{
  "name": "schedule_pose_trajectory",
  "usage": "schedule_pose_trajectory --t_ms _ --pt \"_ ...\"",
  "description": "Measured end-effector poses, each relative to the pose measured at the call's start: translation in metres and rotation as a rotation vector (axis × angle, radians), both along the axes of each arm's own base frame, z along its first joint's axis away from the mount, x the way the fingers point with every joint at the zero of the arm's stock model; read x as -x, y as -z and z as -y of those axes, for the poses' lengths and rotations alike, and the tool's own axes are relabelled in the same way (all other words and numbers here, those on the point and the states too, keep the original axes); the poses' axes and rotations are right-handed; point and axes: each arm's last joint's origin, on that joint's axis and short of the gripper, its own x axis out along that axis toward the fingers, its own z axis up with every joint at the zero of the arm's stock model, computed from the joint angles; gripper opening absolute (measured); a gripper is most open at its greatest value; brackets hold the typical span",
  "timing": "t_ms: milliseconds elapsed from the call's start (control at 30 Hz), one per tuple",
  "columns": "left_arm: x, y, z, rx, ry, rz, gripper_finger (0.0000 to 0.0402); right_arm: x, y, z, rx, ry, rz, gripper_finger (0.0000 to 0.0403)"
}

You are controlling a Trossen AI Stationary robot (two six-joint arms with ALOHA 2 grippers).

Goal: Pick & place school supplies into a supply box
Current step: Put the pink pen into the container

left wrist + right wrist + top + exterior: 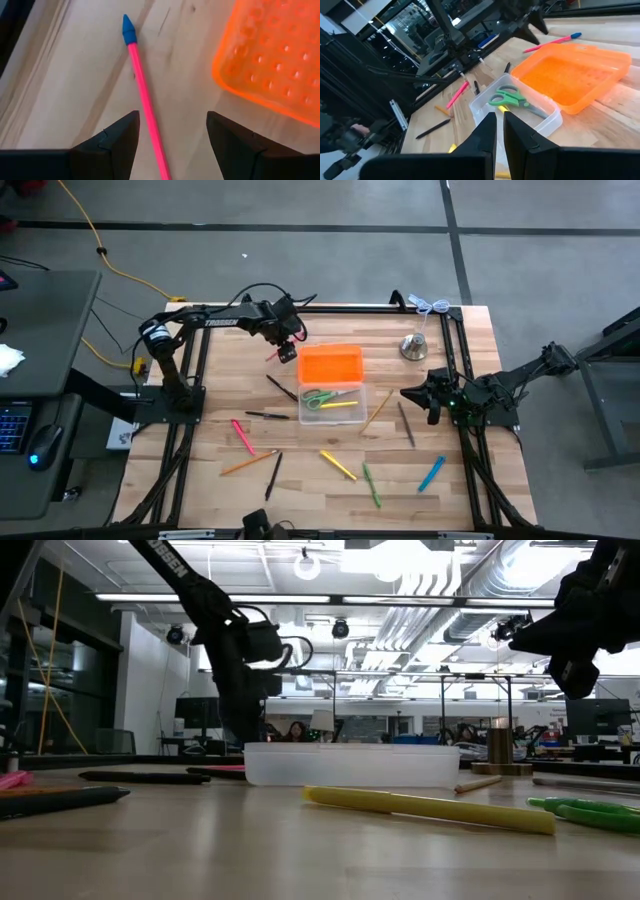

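I will grab the pink pencil with my left gripper by its pink body (271, 357), and the pencil will then go into the clear supply box (332, 406).
A pink pencil (145, 95) with a blue cap (128, 30) lies flat on the table just left of the supply box's open orange lid (330, 364). My left gripper (172, 117) hangs open above the pencil, slanting down, one finger on either side of the shaft without touching it. The clear supply box (332, 406) holds green-handled scissors (509, 97) and a yellow pen (341, 405). At the table's right, my right gripper (415, 393) waits shut, held above the table with nothing in it.
Loose supplies lie on the near half of the table: a pink marker (243, 436), an orange pencil (248, 463), black pens (267, 415), a yellow pen (338, 465), a green pen (371, 485) and a blue one (431, 473). A silver bell (414, 346) stands at the far right.
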Motion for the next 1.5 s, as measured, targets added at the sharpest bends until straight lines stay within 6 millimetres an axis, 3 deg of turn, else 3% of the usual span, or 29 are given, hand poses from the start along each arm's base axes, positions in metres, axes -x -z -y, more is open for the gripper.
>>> schedule_pose_trajectory --t_ms 200,500,1167,1500 --pt "-0.005 0.006 -0.014 0.008 -0.031 -0.047 0.0262 0.000 0.000 0.000 -0.019 -0.004 0.002 0.0012" --pt "0.013 0.022 -0.032 0.126 -0.090 -0.118 0.0262 0.000 0.000 0.000 -0.017 -0.002 0.002 0.0012" --pt "-0.002 0.030 -0.020 0.042 -0.070 -0.176 0.0259 0.000 0.000 0.000 -0.027 0.006 0.004 0.0012" --pt "-0.005 0.032 -0.018 0.047 -0.084 -0.162 0.0171 0.000 0.000 0.000 -0.029 0.006 0.005 0.0012"
